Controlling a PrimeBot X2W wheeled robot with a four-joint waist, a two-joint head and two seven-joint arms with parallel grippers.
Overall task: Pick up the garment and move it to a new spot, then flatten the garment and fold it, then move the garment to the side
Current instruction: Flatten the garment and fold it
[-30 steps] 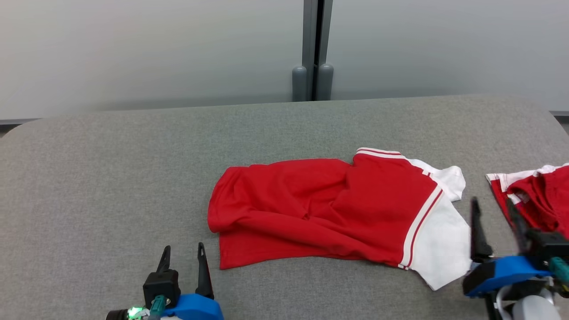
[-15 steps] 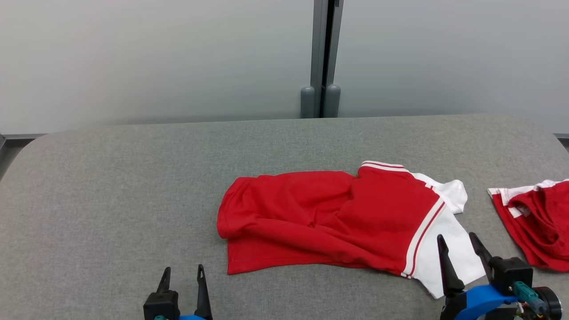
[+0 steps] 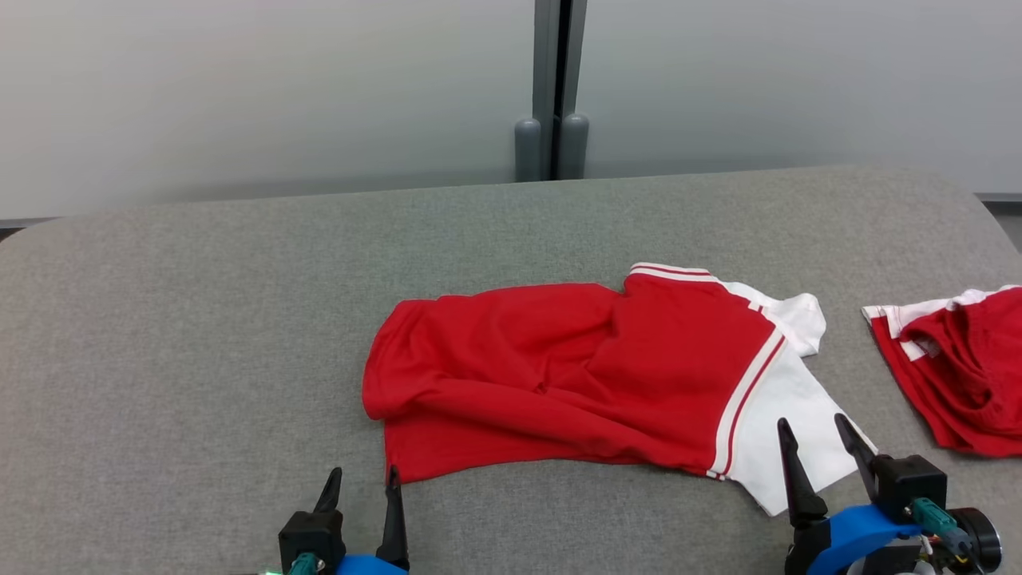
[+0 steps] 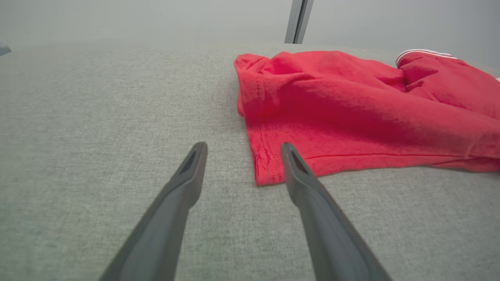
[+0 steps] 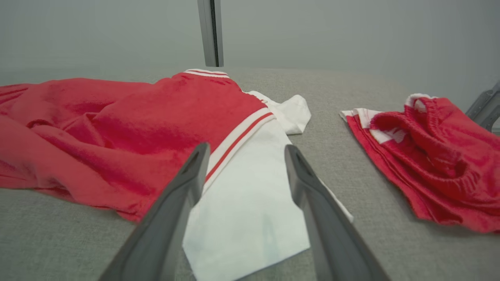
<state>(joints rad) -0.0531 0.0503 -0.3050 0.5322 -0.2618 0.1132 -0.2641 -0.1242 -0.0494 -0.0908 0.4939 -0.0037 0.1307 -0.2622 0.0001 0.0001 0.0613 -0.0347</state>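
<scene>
I need to grab the garment (image 3: 591, 375) next with my left gripper by its flat near red corner, because that corner sticks out toward my open fingers while the layer (image 3: 386, 403) above it is bunched up farther back.
The garment (image 3: 591, 375) is a red top with a white striped sleeve, lying loosely folded and creased across the middle of the grey padded table (image 3: 200, 319). My left gripper (image 3: 363, 477) hovers open just short of its near left hem corner (image 4: 265, 177), touching nothing. In the left wrist view that gripper (image 4: 242, 148) has the red hem corner and some table between its fingers. My right gripper (image 3: 810, 422) stands open near the white sleeve (image 5: 250, 203), which shows between its fingers in the right wrist view (image 5: 246, 150).
A second red and white garment (image 3: 954, 367) lies bunched at the table's right edge, also seen as a crumpled red heap (image 5: 425, 156). A grey post (image 3: 551, 88) stands behind the table against a pale wall. Open table stretches to the left.
The head camera has shifted, so the whole scene has slid. The right gripper has come down from beside the sleeve's right edge to its near end. The garment lies the same.
</scene>
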